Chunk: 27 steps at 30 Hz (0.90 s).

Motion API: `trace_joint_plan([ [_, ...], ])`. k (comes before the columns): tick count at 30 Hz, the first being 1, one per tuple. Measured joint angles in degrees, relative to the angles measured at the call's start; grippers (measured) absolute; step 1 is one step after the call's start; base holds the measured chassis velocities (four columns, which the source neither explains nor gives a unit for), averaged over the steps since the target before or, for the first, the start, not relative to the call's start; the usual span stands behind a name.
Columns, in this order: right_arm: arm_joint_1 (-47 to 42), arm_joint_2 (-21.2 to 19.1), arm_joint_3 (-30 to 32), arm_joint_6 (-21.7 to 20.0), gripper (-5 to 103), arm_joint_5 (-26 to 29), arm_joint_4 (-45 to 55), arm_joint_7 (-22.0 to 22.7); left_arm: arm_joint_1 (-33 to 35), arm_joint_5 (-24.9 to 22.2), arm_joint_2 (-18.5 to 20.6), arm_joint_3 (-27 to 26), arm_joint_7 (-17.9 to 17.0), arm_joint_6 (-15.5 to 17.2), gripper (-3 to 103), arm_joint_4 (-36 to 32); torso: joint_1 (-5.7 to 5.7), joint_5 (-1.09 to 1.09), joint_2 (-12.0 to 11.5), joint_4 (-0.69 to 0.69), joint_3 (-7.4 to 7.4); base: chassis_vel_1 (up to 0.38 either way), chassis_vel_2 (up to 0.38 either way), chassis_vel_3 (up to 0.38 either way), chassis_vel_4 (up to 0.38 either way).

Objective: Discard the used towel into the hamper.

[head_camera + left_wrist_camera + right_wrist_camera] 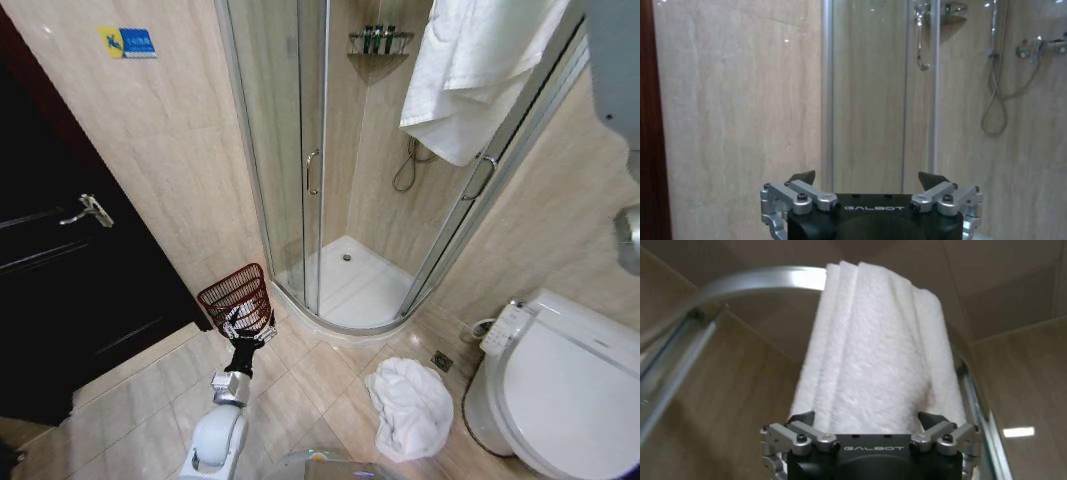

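The robot's right gripper should next grab the towel's hanging part (870,305) below the rail, so that the used white towel can be thrown into the hamper.
A white towel (468,75) hangs folded over the shower frame's top rail. My right gripper (868,419) stands open just in front of the draped towel (873,350), its jaws spread to either side and not touching the cloth. A second white towel (410,405) lies crumpled on the floor by the toilet. The hamper (238,295), a dark red-brown mesh basket, stands against the wall beside the shower. My left gripper (245,325) hovers at its near rim, open and empty (868,178), facing the wall and the shower glass.
The curved glass shower stall (320,180) fills the middle, with its door handle (311,170) near the hamper. A dark door (60,260) is on the left, a white toilet (560,390) on the right. Bare tiled floor (310,380) lies between hamper and crumpled towel.
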Motion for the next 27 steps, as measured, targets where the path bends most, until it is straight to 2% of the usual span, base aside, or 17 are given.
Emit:
trace_joint_plan([
  [2,0.02,-0.60,-0.38,0.19,103,0.05,-0.17,-0.19,0.17,-0.42,0.29,-0.39,-0.10,-0.02,100,0.00,0.00,0.02,0.00,0.00,0.00,0.000,0.000,0.000,0.000],
  [4,-0.09,-1.59,-0.83,0.77,96,0.20,-0.13,-0.73,0.18,-0.96,0.54,-0.98,-0.15,-0.08,100,-0.01,0.00,0.03,0.00,-0.01,0.00,0.000,0.000,0.000,0.000],
  [7,-0.91,-2.50,-0.97,2.25,80,0.77,0.20,-1.29,0.00,-1.36,0.63,-1.32,-0.32,-0.14,100,0.13,0.00,0.03,0.00,-0.01,0.00,0.000,0.000,0.000,0.000],
  [9,-1.08,-2.64,-0.98,2.49,80,1.19,0.28,-1.43,0.01,-1.34,0.62,-1.32,-0.34,-0.18,100,0.17,0.00,0.02,0.00,-0.01,0.00,0.000,0.000,0.000,0.000],
  [12,-1.40,-3.30,-1.22,2.81,64,3.33,0.98,-1.98,0.02,-1.14,0.37,-0.99,-0.34,-0.21,100,0.17,0.00,0.00,0.00,0.00,0.00,0.000,0.000,0.000,0.000],
  [13,-1.40,-3.30,-1.22,2.81,64,3.33,0.98,-1.98,0.02,-1.14,0.37,-0.99,-0.34,-0.21,100,0.17,0.00,0.00,0.00,0.00,0.00,0.000,0.000,0.000,0.000],
  [16,-1.48,-4.03,-1.29,2.72,42,5.10,1.93,-2.52,-0.38,-0.19,-0.10,-0.40,-0.31,0.06,100,0.33,0.00,0.01,0.00,-0.01,0.00,0.000,0.000,0.000,0.000],
  [18,-1.52,-4.20,-1.30,2.73,42,5.24,2.13,-2.57,-0.40,-0.05,-0.17,-0.31,-0.31,0.16,100,0.33,0.00,0.01,0.00,0.00,0.00,0.000,0.000,0.000,0.000],
  [21,-1.72,-5.15,-1.49,2.77,26,5.48,3.08,-2.96,-0.27,0.44,-0.38,-0.19,-0.28,0.35,100,0.32,0.00,0.01,0.00,0.00,0.00,0.000,0.000,0.000,0.000],
  [22,-1.72,-5.15,-1.49,2.77,26,5.48,3.08,-2.96,-0.27,0.44,-0.38,-0.19,-0.28,0.35,100,0.32,0.00,0.01,0.00,0.00,0.00,0.000,0.000,0.000,0.000],
  [25,-1.79,-5.98,-1.68,2.77,10,5.97,3.72,-3.37,-0.02,0.73,-0.48,-0.18,-0.23,0.37,100,0.20,0.00,0.01,0.00,-0.01,0.00,0.000,0.000,0.000,0.000],
  [27,-1.79,-6.19,-1.73,2.78,7,6.04,3.83,-3.53,-0.01,0.82,-0.58,-0.19,-0.22,0.37,100,0.15,0.00,0.01,0.00,-0.01,0.00,0.000,0.000,0.000,0.000],
])
